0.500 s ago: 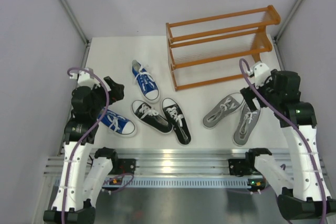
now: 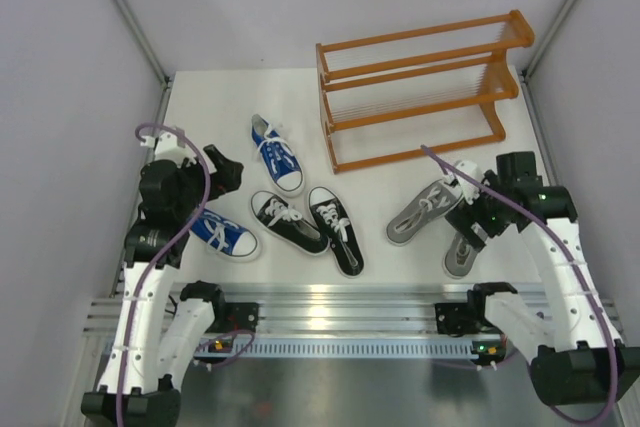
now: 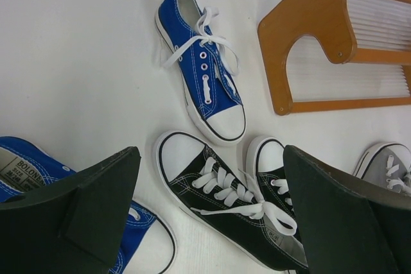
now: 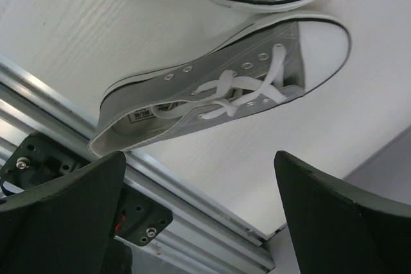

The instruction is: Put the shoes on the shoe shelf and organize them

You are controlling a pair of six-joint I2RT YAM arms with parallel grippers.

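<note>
My right gripper would leave the grey shoe on the tabletop if I lifted it now, because its fingers are wide apart above the shoe.
The orange-brown shoe shelf (image 2: 420, 87) stands empty at the back right; its end shows in the left wrist view (image 3: 318, 36). One blue shoe (image 2: 277, 154) (image 3: 205, 88) lies mid-table. The other blue shoe (image 2: 222, 234) (image 3: 26, 171) lies below my left gripper. Two black shoes (image 2: 288, 221) (image 2: 336, 229) lie side by side; one (image 3: 225, 203) is between the left fingers' line of sight. Two grey shoes (image 2: 424, 210) (image 2: 458, 257) lie right. My left gripper (image 2: 225, 169) (image 3: 210, 158) is open and empty. My right gripper (image 2: 472, 215) (image 4: 199, 158) is open, hovering above a grey shoe (image 4: 225, 88).
An aluminium rail (image 2: 330, 307) (image 4: 160, 184) runs along the table's near edge, with the arm base mounts (image 4: 38, 165) on it. White walls and metal posts close in the table left, right and behind.
My right arm has swung toward the near edge and left, now over the grey shoes. My left gripper has shifted slightly. The shoes have not moved.
</note>
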